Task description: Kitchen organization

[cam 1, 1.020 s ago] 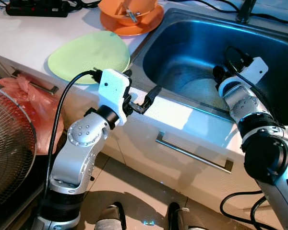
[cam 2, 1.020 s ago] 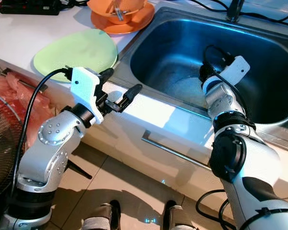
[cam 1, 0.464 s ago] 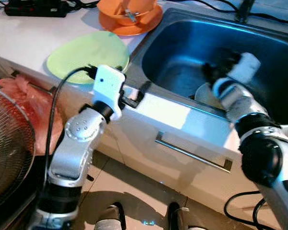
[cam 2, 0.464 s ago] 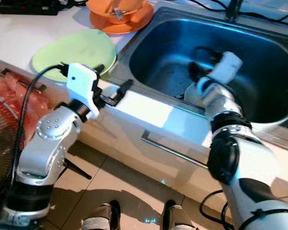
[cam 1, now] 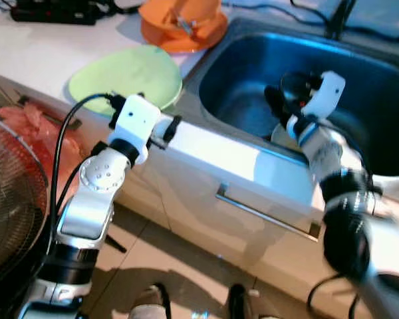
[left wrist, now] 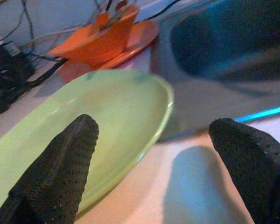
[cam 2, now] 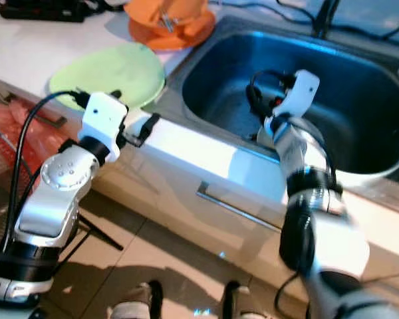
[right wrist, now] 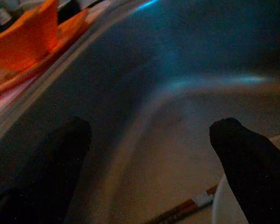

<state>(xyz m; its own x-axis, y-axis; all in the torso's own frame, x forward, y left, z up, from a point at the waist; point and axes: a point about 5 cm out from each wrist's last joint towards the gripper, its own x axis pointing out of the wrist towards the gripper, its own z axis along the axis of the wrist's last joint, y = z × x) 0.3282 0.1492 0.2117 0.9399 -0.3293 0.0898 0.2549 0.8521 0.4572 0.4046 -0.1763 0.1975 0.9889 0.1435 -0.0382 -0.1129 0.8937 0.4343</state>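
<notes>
My left gripper grabs the green plate by its thin rim [cam 1: 161, 106] [left wrist: 141, 156] at the counter's front edge next, since the plate spreads far wider than my fingers open.
A light green plate [cam 1: 126, 76] lies on the white counter left of the steel sink [cam 1: 253, 63]. Behind it, an orange bowl holding a utensil [cam 1: 183, 16] sits on an orange plate. My left gripper [cam 1: 167, 127] hovers open at the counter's front edge, right beside the green plate [left wrist: 84, 126], with nothing between its fingers [left wrist: 60, 172]. My right gripper [cam 1: 277, 100] reaches down into the sink, open and empty. A white plate [cam 1: 286, 136] lies on the sink floor under that arm, its rim [right wrist: 224, 205] next to a thin stick-like utensil [right wrist: 186, 210].
A black power strip [cam 1: 53, 10] and cables lie at the counter's back left. A red plastic bag [cam 1: 33, 126] and a wire mesh guard [cam 1: 13, 212] stand at the left, below the counter. A drawer handle [cam 1: 266, 212] runs under the sink. The tap base [cam 1: 339, 20] rises behind the sink.
My left gripper has drawn back leftward along the counter edge to the green plate. The right gripper has shifted left inside the sink.
</notes>
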